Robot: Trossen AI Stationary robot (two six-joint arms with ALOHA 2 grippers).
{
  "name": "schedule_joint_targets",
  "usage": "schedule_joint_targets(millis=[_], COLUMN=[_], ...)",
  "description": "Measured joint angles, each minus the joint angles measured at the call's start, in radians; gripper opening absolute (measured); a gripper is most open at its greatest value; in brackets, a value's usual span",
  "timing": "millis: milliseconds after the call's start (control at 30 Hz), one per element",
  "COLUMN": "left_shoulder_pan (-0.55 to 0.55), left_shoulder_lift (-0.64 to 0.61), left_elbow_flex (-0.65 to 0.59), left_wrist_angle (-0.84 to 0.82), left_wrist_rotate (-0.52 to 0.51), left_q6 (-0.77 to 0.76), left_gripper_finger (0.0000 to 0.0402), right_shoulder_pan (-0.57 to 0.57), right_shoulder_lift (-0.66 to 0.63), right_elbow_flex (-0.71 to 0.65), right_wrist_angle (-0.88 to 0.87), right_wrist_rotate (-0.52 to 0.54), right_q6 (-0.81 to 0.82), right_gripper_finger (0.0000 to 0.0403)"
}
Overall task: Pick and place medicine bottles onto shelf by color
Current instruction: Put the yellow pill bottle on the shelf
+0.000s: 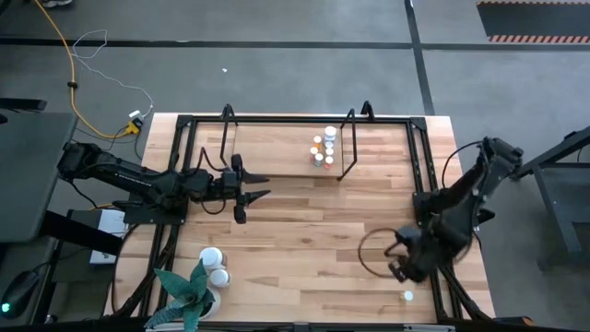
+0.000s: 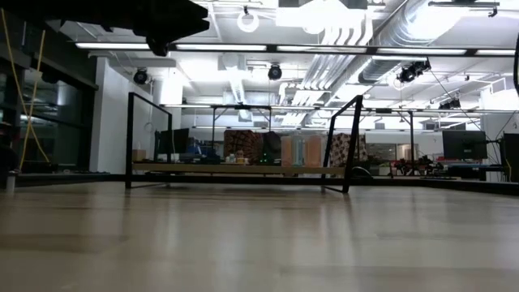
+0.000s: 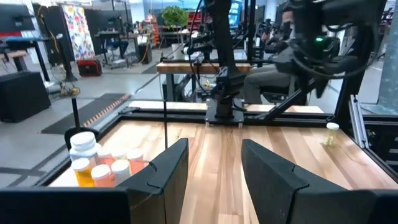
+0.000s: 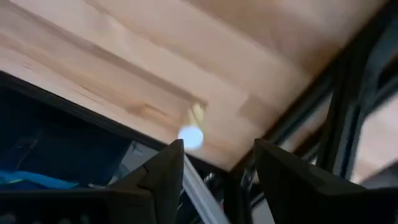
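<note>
The robot's right gripper will next grab the lone small bottle by its white cap (image 1: pixel 407 295), to set it among the others on the shelf (image 1: pixel 272 152).
The shelf (image 1: pixel 272 152) stands at the table's far middle and also shows in the low view (image 2: pixel 243 169). Several small medicine bottles (image 1: pixel 324 148) with white tops, some with orange bodies, stand on its right end (image 3: pixel 93 165). One small white-capped bottle (image 1: pixel 407 295) stands alone near the table's near right corner (image 4: pixel 191 134). Two larger white bottles (image 1: pixel 215 265) stand at the near left. My right gripper (image 4: pixel 217 168) hangs open, pointing steeply down, just above and beside the lone bottle (image 3: pixel 331 132). My left gripper (image 1: pixel 255 191) waits open and level at mid-table, left of centre.
A green spiky plant (image 1: pixel 187 288) in a white pot stands at the near left corner beside the white bottles. A thin dark loop (image 1: pixel 380 251) of cable hangs from the right arm over the wood. Black frame tubes (image 1: pixel 427 184) run along the table's edges. Bare wood lies in the middle.
</note>
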Motion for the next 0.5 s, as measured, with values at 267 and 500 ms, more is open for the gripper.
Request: schedule_joint_targets(millis=[267, 500], left_shoulder_pan=[0.0, 0.0], left_shoulder_lift=[0.0, 0.0], left_elbow_flex=[0.0, 0.0], left_wrist_angle=[-0.015, -0.015], left_wrist_rotate=[0.0, -0.001], left_q6=[-0.019, -0.019], left_gripper_finger=[0.014, 0.014], right_shoulder_pan=[0.115, 0.114], right_shoulder_lift=[0.134, 0.17], right_elbow_flex=[0.0, -0.078], right_wrist_angle=[0.202, 0.304], right_wrist_rotate=[-0.03, -0.065], right_q6=[0.144, 0.147], right_gripper_finger=[0.0186, 0.0186])
